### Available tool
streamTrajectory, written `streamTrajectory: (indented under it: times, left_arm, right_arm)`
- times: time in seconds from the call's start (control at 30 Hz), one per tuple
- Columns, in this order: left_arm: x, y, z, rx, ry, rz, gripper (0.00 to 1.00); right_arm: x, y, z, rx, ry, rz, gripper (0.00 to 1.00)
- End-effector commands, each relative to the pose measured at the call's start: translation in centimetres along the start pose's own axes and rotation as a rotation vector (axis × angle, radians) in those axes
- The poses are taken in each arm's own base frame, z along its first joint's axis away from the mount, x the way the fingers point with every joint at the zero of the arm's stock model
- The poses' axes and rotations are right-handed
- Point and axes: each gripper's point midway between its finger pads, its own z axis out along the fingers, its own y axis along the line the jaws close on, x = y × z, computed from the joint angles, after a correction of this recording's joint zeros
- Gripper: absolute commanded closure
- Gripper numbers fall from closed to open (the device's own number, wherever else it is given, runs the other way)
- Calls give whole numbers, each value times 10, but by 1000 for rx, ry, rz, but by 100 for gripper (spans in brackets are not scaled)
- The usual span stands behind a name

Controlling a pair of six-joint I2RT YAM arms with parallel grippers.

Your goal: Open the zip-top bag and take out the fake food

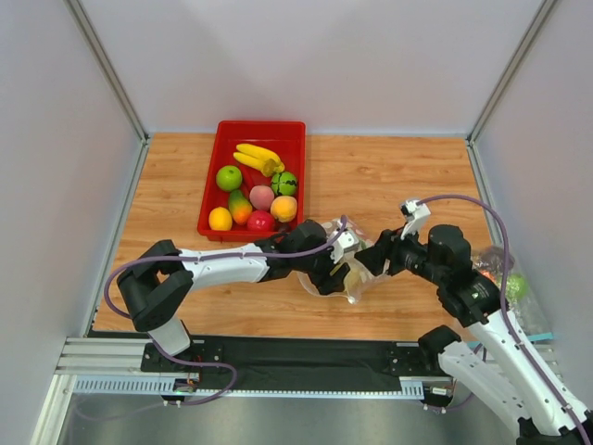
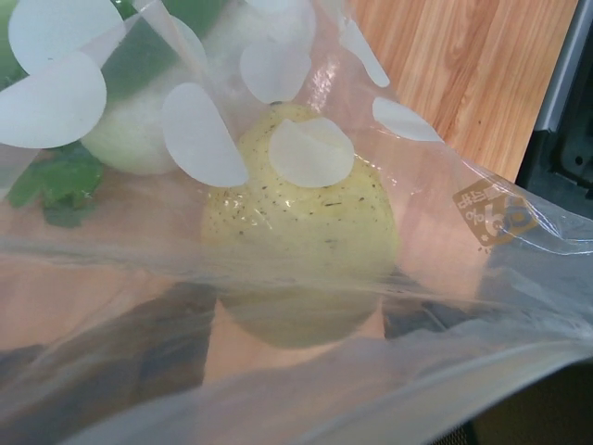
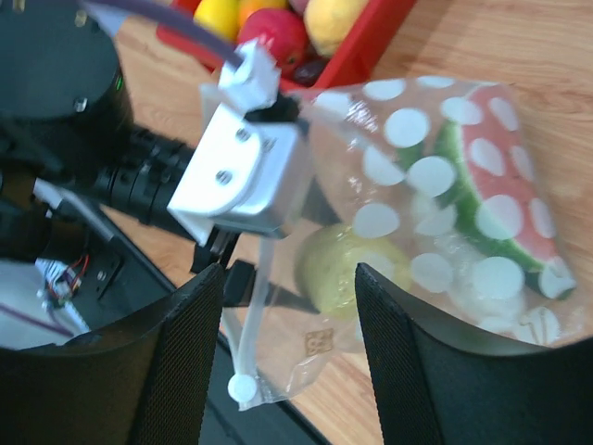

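My right gripper will next pinch the zip-top bag's zip edge near its corner (image 1: pixel 352 297) (image 3: pixel 247 371), so the bag's opening stays free for taking out the fake food.
The dotted zip-top bag (image 1: pixel 361 289) hangs lifted between my two grippers at the table's near middle. It fills the left wrist view (image 2: pixel 519 269) and shows in the right wrist view (image 3: pixel 445 176). Inside lie a pale yellow pear-like fruit (image 2: pixel 301 209) (image 3: pixel 338 269), a white vegetable (image 2: pixel 139 139) and green pieces. The left gripper (image 1: pixel 339 267) is closed on the pale yellow fruit. Its fingers (image 2: pixel 139 352) show dark through the plastic on either side of the fruit. The zip strip with its white slider (image 3: pixel 241 387) runs down from it. The right gripper (image 1: pixel 371 258) (image 3: pixel 287 278) is open and empty, facing the bag's lower corner.
A red tray (image 1: pixel 209 181) with bananas, a green apple, oranges and other fruit stands at the back left. A second clear bag (image 1: pixel 508 278) with coloured pieces lies at the right edge. A black rail (image 1: pixel 296 357) runs along the near edge.
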Motion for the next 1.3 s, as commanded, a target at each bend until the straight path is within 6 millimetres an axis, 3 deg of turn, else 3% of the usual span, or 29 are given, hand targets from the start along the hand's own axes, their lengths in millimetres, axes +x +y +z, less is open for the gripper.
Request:
streamTrajectory:
  times: [0.0, 0.37, 0.63, 0.73, 0.83, 0.87, 1.0, 1.27]
  left_arm:
    - [-25, -1, -6, 4, -33, -12, 79]
    - [-32, 6, -10, 3, -14, -76, 79]
    - [-33, 8, -14, 7, -14, -85, 80]
    - [-33, 6, -17, 14, -14, -82, 80]
    - [-36, 6, -20, 17, -23, -76, 80]
    - [-37, 5, -21, 20, -24, -75, 79]
    - [-39, 4, -25, 36, -29, -83, 79]
    - [-54, -1, -45, 44, -67, -73, 79]
  right_arm:
    - [17, 21, -3, -99, 73, -41, 39]
    - [42, 38, 7, -103, 161, -122, 39]
    - [57, 18, 19, 55, 218, -160, 42]
    - [59, 6, 22, 122, 231, -163, 48]
    - [65, -2, 28, 162, 255, -164, 65]
    - [65, -4, 29, 171, 256, -165, 78]
    - [62, -8, 29, 200, 245, -168, 99]
    - [64, -24, 29, 292, 250, -164, 100]
